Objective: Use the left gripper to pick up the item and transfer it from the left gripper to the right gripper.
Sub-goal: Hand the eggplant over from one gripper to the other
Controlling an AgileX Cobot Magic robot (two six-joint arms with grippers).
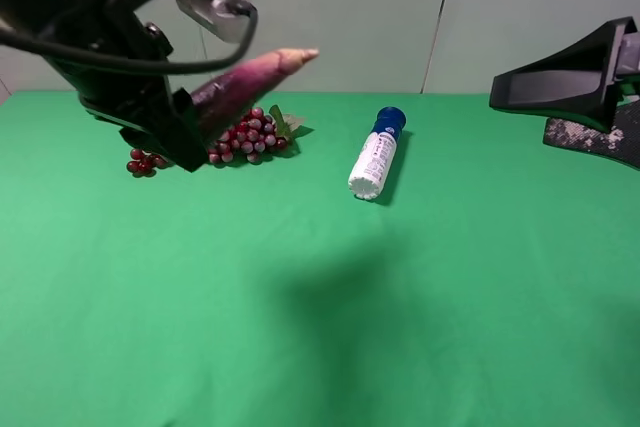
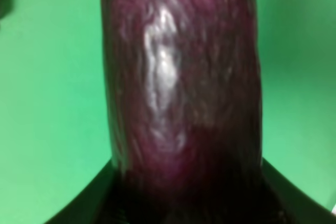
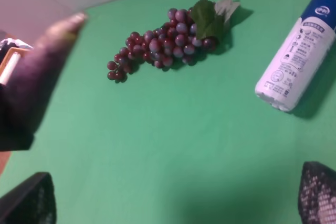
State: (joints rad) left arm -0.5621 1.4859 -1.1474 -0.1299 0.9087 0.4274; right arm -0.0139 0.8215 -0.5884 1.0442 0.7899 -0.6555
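Note:
My right gripper will next grab the eggplant's pale stem end [image 1: 296,57]. It will take over the eggplant [image 1: 245,82] from my left gripper.
The item, a dark purple eggplant [image 1: 245,82] with a pale stem end, is held in the air at the upper left, its stem pointing right and slightly up. My left gripper [image 1: 190,117] is shut on its dark end. Close up in the left wrist view, the eggplant [image 2: 181,87] fills the middle between the black jaws. In the right wrist view the eggplant [image 3: 39,72] appears blurred at one edge. My right gripper [image 1: 525,87] hovers open at the far right, apart from the eggplant; its two fingertips [image 3: 31,203] stand wide with nothing between them.
A red grape bunch [image 1: 240,137] with green leaves lies on the green table [image 1: 320,327] below the eggplant. A white bottle [image 1: 375,157] with a blue cap lies on its side near the middle back. A pale wall rises behind the table.

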